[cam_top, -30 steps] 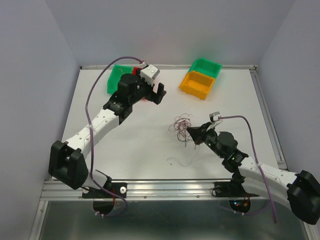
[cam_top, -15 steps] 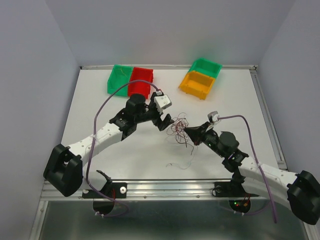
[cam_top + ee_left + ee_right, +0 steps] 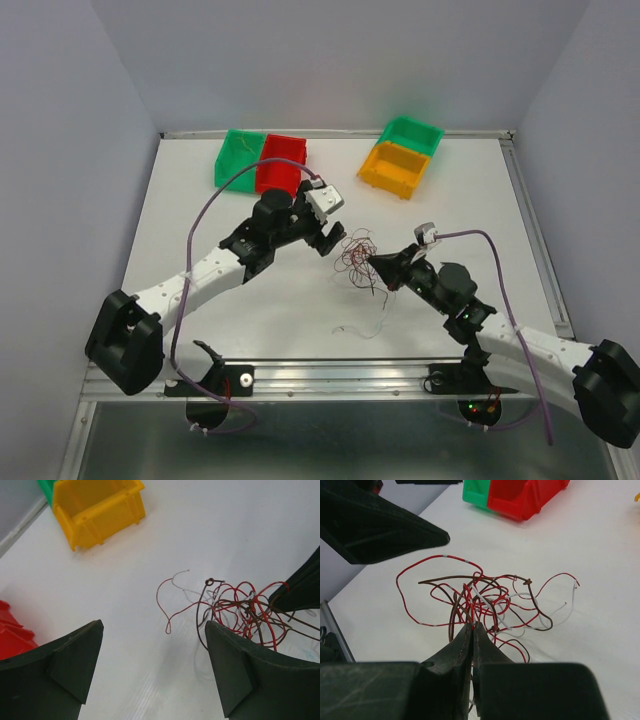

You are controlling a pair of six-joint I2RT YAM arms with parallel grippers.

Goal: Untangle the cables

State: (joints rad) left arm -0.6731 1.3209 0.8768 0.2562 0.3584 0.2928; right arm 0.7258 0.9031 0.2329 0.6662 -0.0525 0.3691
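Note:
My left gripper should take hold of the tangle (image 3: 245,611) next, to keep it up while my right gripper pulls a red cable (image 3: 168,624) out of it.
The cables (image 3: 360,255) are a small tangle of thin red, brown and white strands in the middle of the table. My right gripper (image 3: 373,261) is shut, pinching red strands at the tangle's right side; the right wrist view shows its tips (image 3: 472,626) closed on them, with the cables (image 3: 485,597) fanning out beyond. My left gripper (image 3: 333,238) hangs open just left of the tangle. In the left wrist view its jaws (image 3: 153,630) stand wide over bare table and the cables (image 3: 245,607) lie ahead and to the right, behind the right finger. A whitish strand (image 3: 362,326) of the tangle trails toward the front.
A green bin (image 3: 238,157) and a red bin (image 3: 282,163) sit side by side at the back left. An orange-yellow bin (image 3: 397,168) and another green bin (image 3: 412,134) stand at the back right. Thick purple cables run along both arms.
My left arm has swung from the red bin at the back down to the tangle's left side, staying open. The right gripper has held still on the strands.

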